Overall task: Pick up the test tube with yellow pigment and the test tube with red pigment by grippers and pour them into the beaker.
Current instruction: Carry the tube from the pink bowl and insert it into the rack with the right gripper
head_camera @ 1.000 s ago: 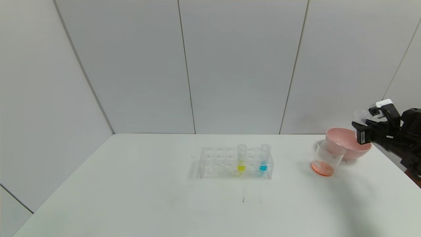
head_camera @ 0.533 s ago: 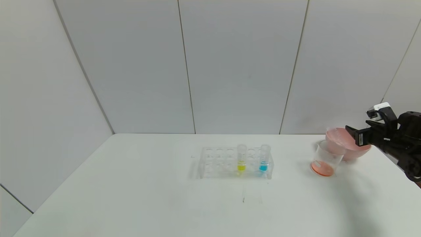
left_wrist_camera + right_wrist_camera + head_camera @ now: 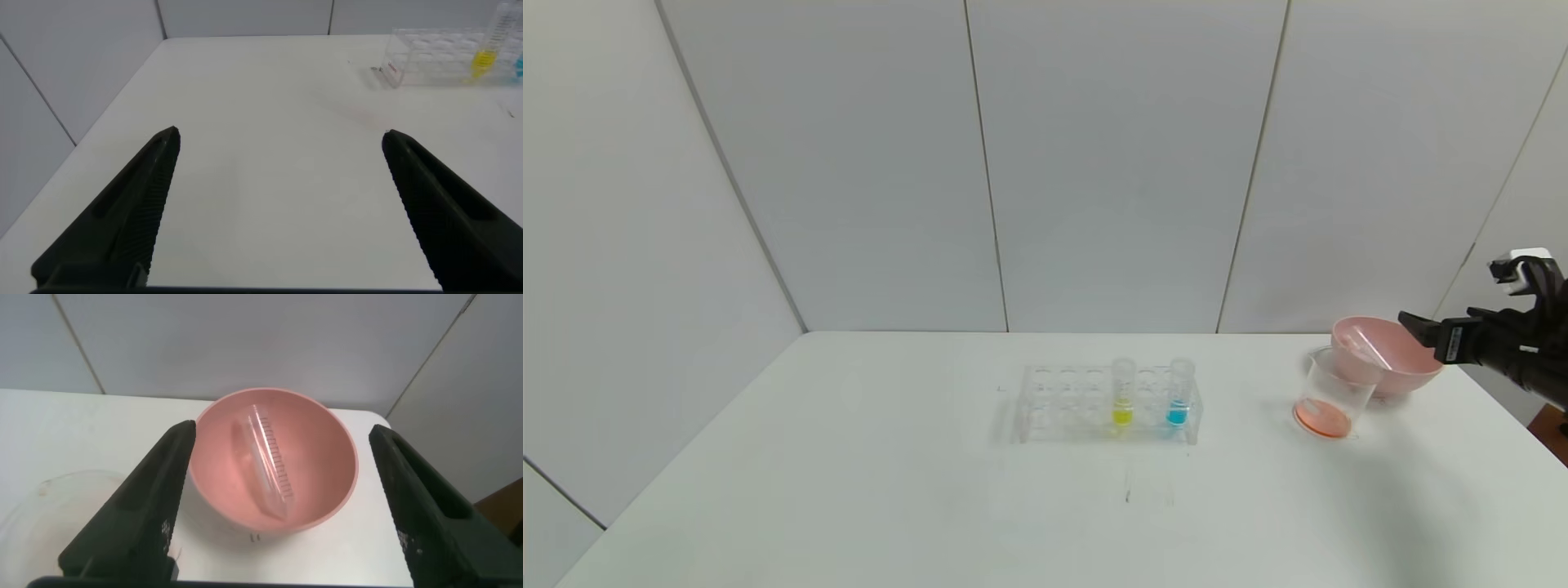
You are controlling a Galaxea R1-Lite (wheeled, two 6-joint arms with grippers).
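My right gripper grabs the test tube with yellow pigment by its upper part below its rim point(image 3: 1123, 377) next. The clear rack point(image 3: 1062, 402) encloses the test tube's lower part.
The test tube with yellow pigment point(image 3: 1122, 394) stands upright in the clear rack point(image 3: 1062, 402) at mid-table; it also shows in the left wrist view point(image 3: 487, 47). The beaker point(image 3: 1333, 394) stands to the right with red-orange liquid at its bottom. A clear graduated test tube point(image 3: 266, 469) with no liquid showing lies in the pink bowl point(image 3: 327, 449) behind the beaker, and also shows in the head view point(image 3: 1365, 346). My right gripper point(image 3: 1423, 330) is open and empty, just right of the bowl; in its wrist view point(image 3: 283, 431) the fingers straddle the bowl. My left gripper point(image 3: 279, 137) is open over bare table.
A blue-liquid tube point(image 3: 1178, 394) stands in the rack right of the yellow one. The pink bowl point(image 3: 1401, 371) sits near the table's right edge. The rack point(image 3: 425, 65) lies far ahead of the left gripper. Grey wall panels stand behind the table.
The right gripper let go of the clear tube, which now lies in the pink bowl, and the gripper drew back to the right and opened.
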